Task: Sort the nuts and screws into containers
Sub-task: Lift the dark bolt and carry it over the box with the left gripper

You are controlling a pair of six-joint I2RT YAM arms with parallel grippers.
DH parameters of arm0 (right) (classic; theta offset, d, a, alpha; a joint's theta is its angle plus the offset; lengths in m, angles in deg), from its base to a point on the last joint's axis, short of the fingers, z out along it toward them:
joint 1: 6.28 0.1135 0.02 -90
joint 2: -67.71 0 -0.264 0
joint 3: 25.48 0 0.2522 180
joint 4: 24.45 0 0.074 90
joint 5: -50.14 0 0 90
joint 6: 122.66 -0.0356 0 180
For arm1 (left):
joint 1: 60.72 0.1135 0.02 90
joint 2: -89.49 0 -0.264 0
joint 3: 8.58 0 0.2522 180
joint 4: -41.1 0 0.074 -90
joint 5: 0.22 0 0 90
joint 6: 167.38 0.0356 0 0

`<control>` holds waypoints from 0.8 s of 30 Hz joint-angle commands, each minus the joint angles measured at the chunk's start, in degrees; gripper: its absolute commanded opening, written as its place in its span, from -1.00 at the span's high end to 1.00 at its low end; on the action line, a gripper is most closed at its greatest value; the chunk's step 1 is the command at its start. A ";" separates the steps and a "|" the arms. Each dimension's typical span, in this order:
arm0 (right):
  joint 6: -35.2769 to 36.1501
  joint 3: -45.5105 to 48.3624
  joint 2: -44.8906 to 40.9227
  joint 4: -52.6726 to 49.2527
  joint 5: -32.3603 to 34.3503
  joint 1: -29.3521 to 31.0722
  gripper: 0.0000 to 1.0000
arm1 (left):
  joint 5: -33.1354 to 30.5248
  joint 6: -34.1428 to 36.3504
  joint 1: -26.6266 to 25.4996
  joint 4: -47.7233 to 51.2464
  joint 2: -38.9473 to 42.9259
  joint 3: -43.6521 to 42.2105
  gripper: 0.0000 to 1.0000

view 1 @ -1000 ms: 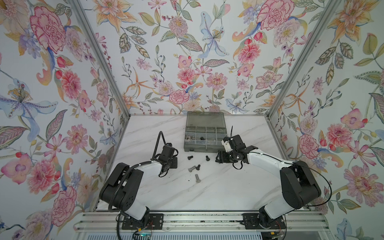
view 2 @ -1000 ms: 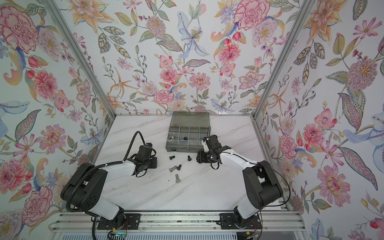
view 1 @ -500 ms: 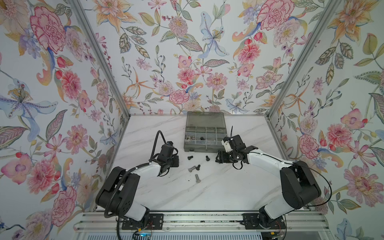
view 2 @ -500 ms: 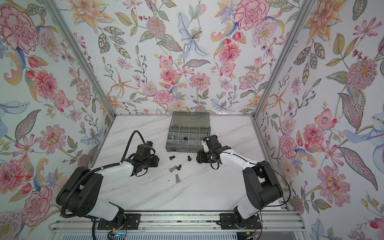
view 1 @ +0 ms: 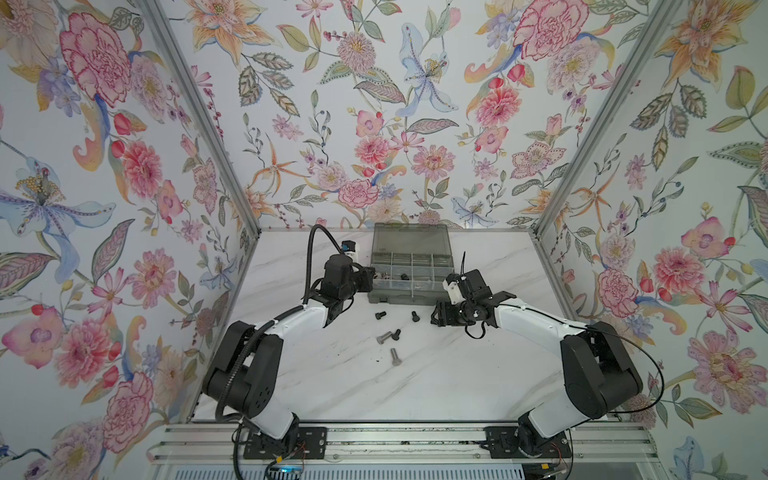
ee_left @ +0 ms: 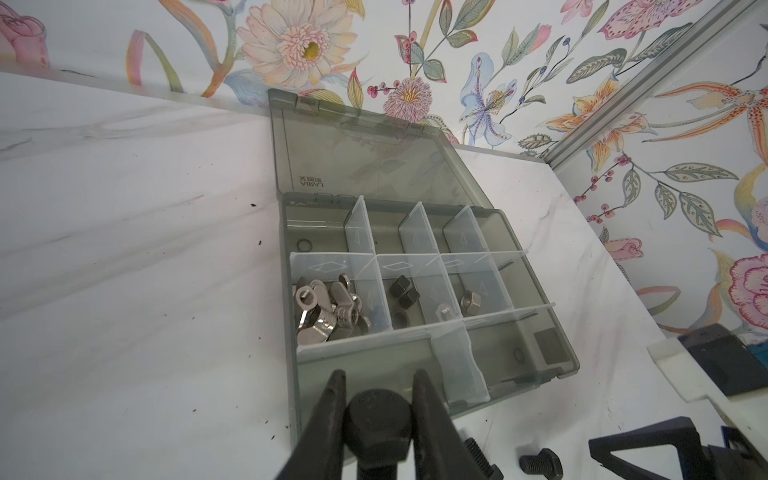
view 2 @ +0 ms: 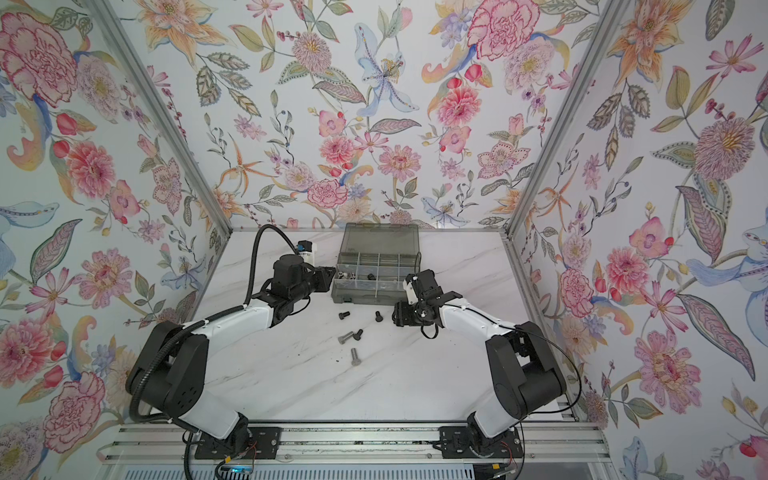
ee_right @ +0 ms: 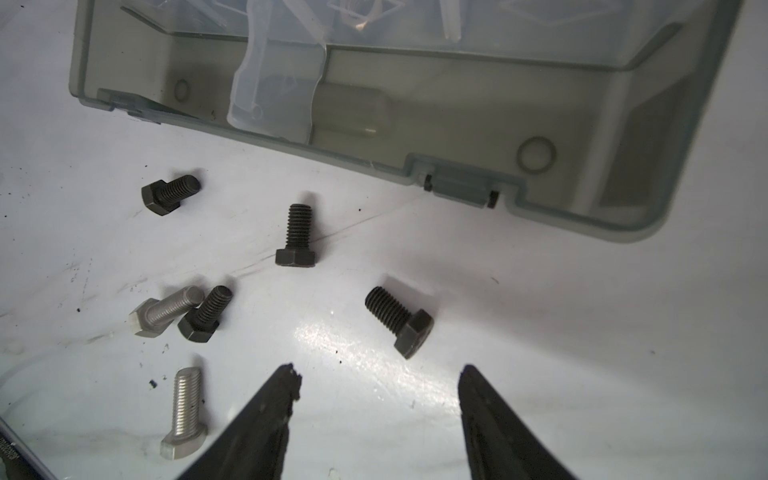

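My left gripper needs to hold on to the black screw until it has lowered about 8 cm and moved about 2 cm outward to the box's empty front section. The screw is at the box's edge and would miss if I opened now.
My left gripper (ee_left: 379, 374) is shut on the hex head of a black screw (ee_left: 378, 419), just above the front left corner of the smoky-grey organizer box (ee_left: 557, 328). In both top views this gripper (view 1: 368, 276) (view 2: 328, 274) is at the box's left edge. The containers hold silver wing nuts (ee_left: 328, 309), black nuts (ee_left: 403, 291) and a silver nut (ee_left: 471, 299). My right gripper (ee_right: 380, 374) (view 1: 436, 318) stands open low over the table, nothing between its fingers. A black screw (ee_right: 399, 320) lies just ahead of it. Several more black and silver screws (ee_right: 297, 237) (ee_right: 185, 411) lie loose.
The box (view 1: 409, 298) has its lid (view 1: 411, 241) laid open toward the back wall. Loose screws (view 1: 384, 337) lie between the two arms in front of the box. Flowered walls enclose the white marble table (view 1: 415, 386) on three sides.
My left gripper has risen and moved back and to the right, from the loose screws to the box's left edge, with the black screw in it. The right arm has not moved.
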 commanded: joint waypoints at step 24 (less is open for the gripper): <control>-1.35 2.37 -4.10 0.09 0.03 1.25 -0.33 | -2.91 1.87 -3.19 -0.14 -13.64 6.56 0.73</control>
